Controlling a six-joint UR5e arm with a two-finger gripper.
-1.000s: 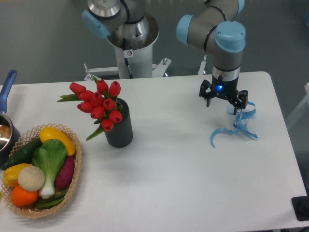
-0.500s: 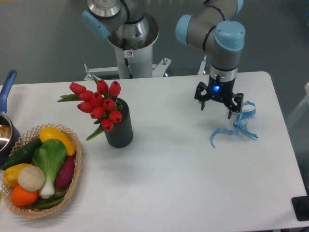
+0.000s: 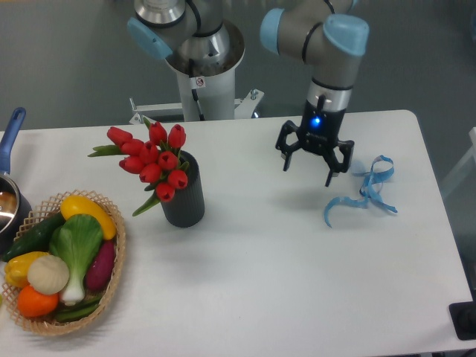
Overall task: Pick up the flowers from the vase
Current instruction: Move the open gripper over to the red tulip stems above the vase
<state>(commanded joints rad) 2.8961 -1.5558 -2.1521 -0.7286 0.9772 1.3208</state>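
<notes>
The gripper grabs the red tulips by their green stems next, to lift them out of the dark vase [image 3: 184, 195].
The flowers [image 3: 154, 161], a bunch of red tulip buds with green stems and leaves, stand in the dark ribbed vase [image 3: 184, 195] at the left-middle of the white table. They lean up and to the left, out of the vase's mouth. My gripper [image 3: 306, 172] hangs above the table well to the right of the vase, with a blue light on its wrist. Its fingers are spread open and hold nothing.
A curly blue ribbon [image 3: 364, 192] lies on the table just right of the gripper. A wicker basket [image 3: 113, 275] of vegetables sits at the front left. A pot with a blue handle [image 3: 10, 134] is at the left edge. The robot base [image 3: 202, 59] stands behind the table.
The gripper has moved left and risen a little, away from the blue ribbon and toward the vase. It stays open. The flowers, vase and ribbon have not moved.
</notes>
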